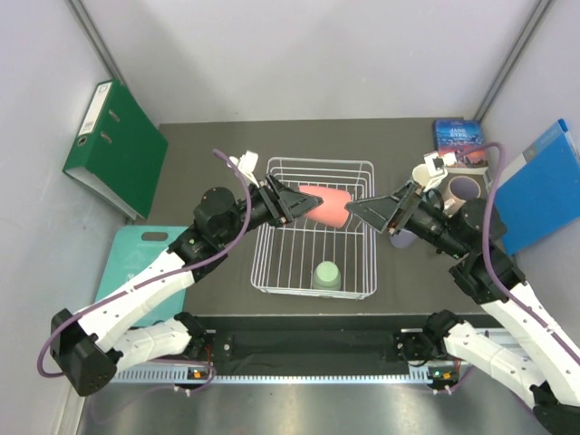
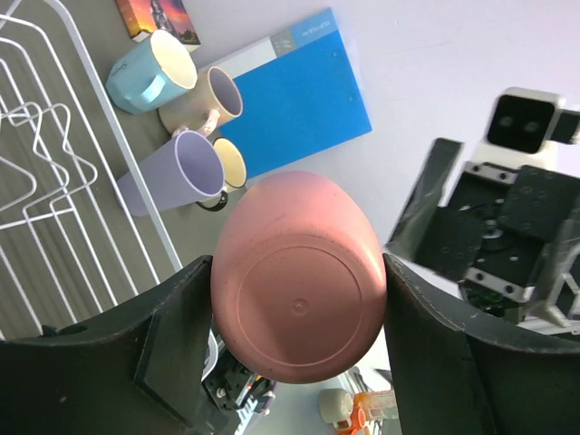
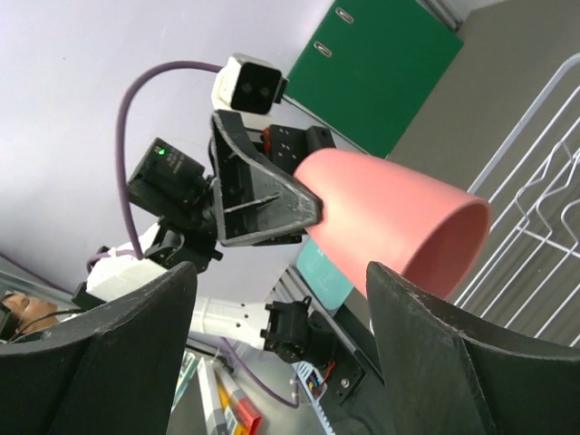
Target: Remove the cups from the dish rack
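Observation:
The pink cup's bottom should stay free so the cup can nest upright in the lavender cup, so my right gripper will grab the pink cup by its rim next.
My left gripper (image 1: 292,203) is shut on the base of the pink cup (image 1: 328,206), held on its side above the white wire dish rack (image 1: 272,272), mouth toward the right. The pink cup's base fills the left wrist view (image 2: 299,276); its mouth shows in the right wrist view (image 3: 399,222). My right gripper (image 1: 362,214) is open, just right of the cup's mouth, not touching it. A sage green cup (image 1: 326,275) sits upside down at the rack's near edge. Light blue (image 2: 149,77), cream (image 2: 204,104) and lavender (image 2: 172,177) cups stand on the mat right of the rack.
A green binder (image 1: 116,149) leans at the back left. A teal board (image 1: 131,258) lies left of the rack. A blue folder (image 1: 539,186) and a book (image 1: 460,136) are at the back right, behind the unloaded cups (image 1: 458,186).

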You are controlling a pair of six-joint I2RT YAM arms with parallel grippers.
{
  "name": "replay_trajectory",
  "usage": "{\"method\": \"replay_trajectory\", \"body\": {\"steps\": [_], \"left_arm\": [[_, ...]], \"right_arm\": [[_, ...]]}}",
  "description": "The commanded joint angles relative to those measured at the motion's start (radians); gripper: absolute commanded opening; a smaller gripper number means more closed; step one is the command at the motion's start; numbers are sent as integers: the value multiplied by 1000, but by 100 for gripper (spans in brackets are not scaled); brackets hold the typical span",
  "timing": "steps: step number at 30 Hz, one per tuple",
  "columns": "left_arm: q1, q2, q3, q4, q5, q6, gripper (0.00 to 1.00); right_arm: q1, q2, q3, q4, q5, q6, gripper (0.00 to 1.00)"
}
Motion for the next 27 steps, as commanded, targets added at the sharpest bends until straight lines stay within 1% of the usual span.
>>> {"method": "replay_trajectory", "body": {"steps": [1, 4, 11, 15, 16, 19, 21, 24, 25, 27], "left_arm": [[2, 11, 37, 120, 21, -37, 0], [2, 3, 27, 134, 20, -55, 0], [2, -17, 61, 99, -8, -26, 0], [2, -48, 96, -28, -93, 31, 0], [2, -51, 107, -47, -113, 41, 0], [2, -65, 130, -64, -156, 64, 0], [2, -54, 136, -52, -124, 61, 0], [2, -32, 118, 25, -60, 12, 0], [2, -26, 97, 78, -37, -18, 0], [2, -12, 86, 99, 0, -43, 0]], "right_arm": [[7, 15, -19, 48, -34, 19, 75], [6, 32, -15, 55, -42, 12, 75], [7, 43, -13, 29, -25, -28, 75], [6, 11, 39, -65, 45, -91, 75], [6, 6, 57, -106, 52, -102, 75], [7, -6, 47, -146, 53, -122, 75], [7, -9, 5, -127, 27, -107, 75], [6, 3, -33, -50, -2, -73, 75], [7, 15, -36, -32, -11, -65, 75], [6, 32, -26, 4, -23, -64, 75]]}}
